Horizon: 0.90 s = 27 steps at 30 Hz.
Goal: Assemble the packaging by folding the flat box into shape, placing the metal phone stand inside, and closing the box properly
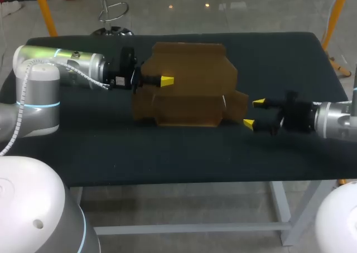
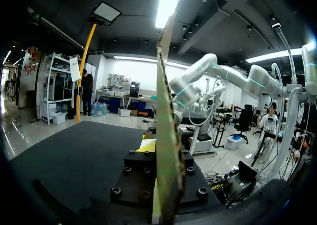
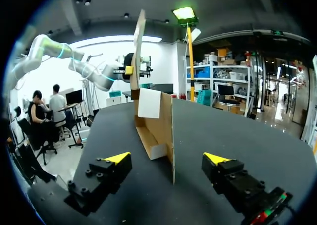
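Note:
The right gripper grabs the cardboard box by its small side flap (image 1: 236,107) next, to fold the flat box into shape.
A brown cardboard box (image 1: 189,86), partly folded, stands on the black table with its back panel upright and side flaps spread. My left gripper (image 1: 166,81) comes in from the left and is shut on the box's upright panel near its left edge. In the left wrist view the cardboard panel (image 2: 166,111) runs edge-on between the fingers of the left gripper (image 2: 166,153). My right gripper (image 1: 253,113) is open just right of the box's right flap, not touching it. In the right wrist view the box (image 3: 157,128) stands ahead of the open right gripper (image 3: 166,158).
The black table (image 1: 167,152) has free room in front of the box and behind my right arm. The table's front edge runs near the head view's lower middle. Nothing else lies on the table top.

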Tool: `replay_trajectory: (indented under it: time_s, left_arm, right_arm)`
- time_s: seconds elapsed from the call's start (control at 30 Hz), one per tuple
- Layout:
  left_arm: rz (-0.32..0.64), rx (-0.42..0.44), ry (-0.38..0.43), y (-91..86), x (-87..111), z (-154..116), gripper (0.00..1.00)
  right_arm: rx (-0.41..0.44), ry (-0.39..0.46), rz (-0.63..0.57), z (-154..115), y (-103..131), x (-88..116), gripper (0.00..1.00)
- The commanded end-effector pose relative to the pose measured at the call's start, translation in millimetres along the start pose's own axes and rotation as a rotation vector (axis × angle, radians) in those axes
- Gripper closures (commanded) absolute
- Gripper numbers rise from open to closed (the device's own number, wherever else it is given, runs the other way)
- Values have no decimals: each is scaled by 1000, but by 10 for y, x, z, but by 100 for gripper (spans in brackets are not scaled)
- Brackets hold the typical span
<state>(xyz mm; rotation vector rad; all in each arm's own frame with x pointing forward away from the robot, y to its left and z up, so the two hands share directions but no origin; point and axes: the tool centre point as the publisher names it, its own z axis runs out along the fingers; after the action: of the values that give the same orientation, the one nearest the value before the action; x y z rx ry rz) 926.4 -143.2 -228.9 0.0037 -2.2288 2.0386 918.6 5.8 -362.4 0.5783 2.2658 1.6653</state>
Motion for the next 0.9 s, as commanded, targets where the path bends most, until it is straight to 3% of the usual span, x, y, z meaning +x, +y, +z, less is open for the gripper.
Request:
replay_trajectory:
  time_s: [0.03,0.07,0.1,0.13,0.17,0.2,0.27,0.3,0.33,0.57,0.7,0.9]
  left_arm:
    - [0,1,4,33,-13,7,100]
    - [0,1,4,33,-13,7,100]
    - [0,1,4,33,-13,7,100]
    - [0,1,4,33,-13,7,100]
    - [0,1,4,33,-13,7,100]
    - [0,1,4,33,-13,7,100]
    - [0,1,4,33,-13,7,100]
    - [0,1,4,33,-13,7,100]
    - [0,1,4,33,-13,7,100]
    - [0,1,4,33,-13,7,100]
    - [0,1,4,33,-13,7,100]
    - [0,1,4,33,-13,7,100]
  right_arm:
    - [-16,16,-2,151,-13,-92,5]
    - [-20,17,-2,170,-7,-100,14]
    - [-20,17,-2,170,-7,-100,14]
    - [-21,18,-1,212,4,-106,29]
    - [-21,18,-1,212,4,-106,29]
    - [-22,17,-2,251,12,-99,51]
    - [-22,16,-2,265,16,-99,62]
    - [-22,16,-2,265,16,-99,62]
    - [-22,15,-3,285,21,-92,69]
    - [-18,13,-3,362,40,-69,76]
    - [-16,8,-1,400,51,-28,100]
    - [-16,-8,3,406,75,42,100]
